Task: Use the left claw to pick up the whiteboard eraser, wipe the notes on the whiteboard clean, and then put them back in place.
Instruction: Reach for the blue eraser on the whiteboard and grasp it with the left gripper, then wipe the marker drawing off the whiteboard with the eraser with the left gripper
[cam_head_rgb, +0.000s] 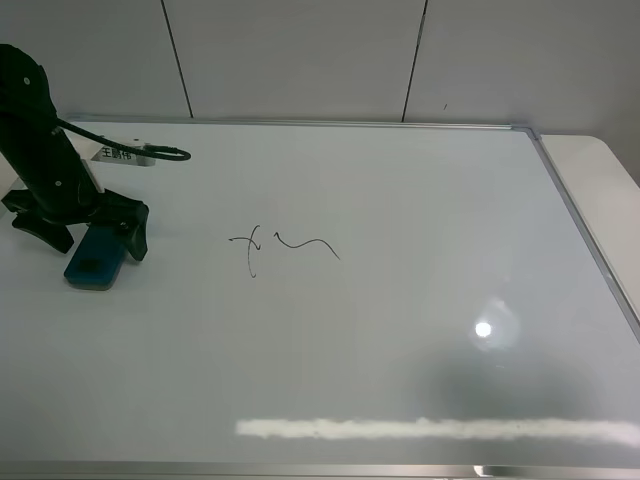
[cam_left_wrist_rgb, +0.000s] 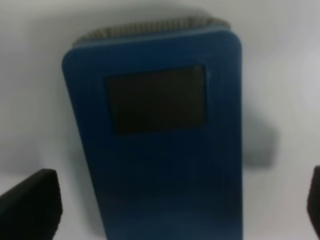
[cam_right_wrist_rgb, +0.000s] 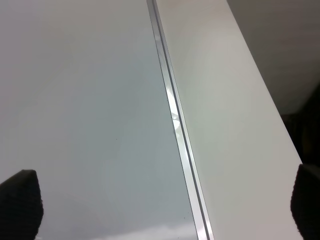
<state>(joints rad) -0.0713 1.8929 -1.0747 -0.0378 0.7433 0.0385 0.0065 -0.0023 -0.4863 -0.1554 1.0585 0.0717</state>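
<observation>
The teal-blue eraser's sides lie between my left gripper's lowered fingers in the left wrist view, so it is time to close on the eraser now.
The teal-blue whiteboard eraser (cam_head_rgb: 95, 262) lies flat on the whiteboard (cam_head_rgb: 400, 300) near its left edge. The left claw (cam_head_rgb: 92, 240) is open and lowered over the eraser, one finger on each side. In the left wrist view the eraser (cam_left_wrist_rgb: 160, 150) fills the frame between the two black fingertips (cam_left_wrist_rgb: 30, 205), with gaps on both sides. The notes (cam_head_rgb: 285, 248), a small cross and a wavy line, sit right of the eraser, mid-board. The right gripper (cam_right_wrist_rgb: 162, 205) is open and empty over the board's silver frame (cam_right_wrist_rgb: 175, 120); it is out of the high view.
A black cable and a white label tag (cam_head_rgb: 117, 153) trail from the left arm along the board's far edge. A white tabletop (cam_head_rgb: 600, 180) borders the board on the right. Grey wall panels stand behind. A lamp glare spot (cam_head_rgb: 483, 328) shows on the board.
</observation>
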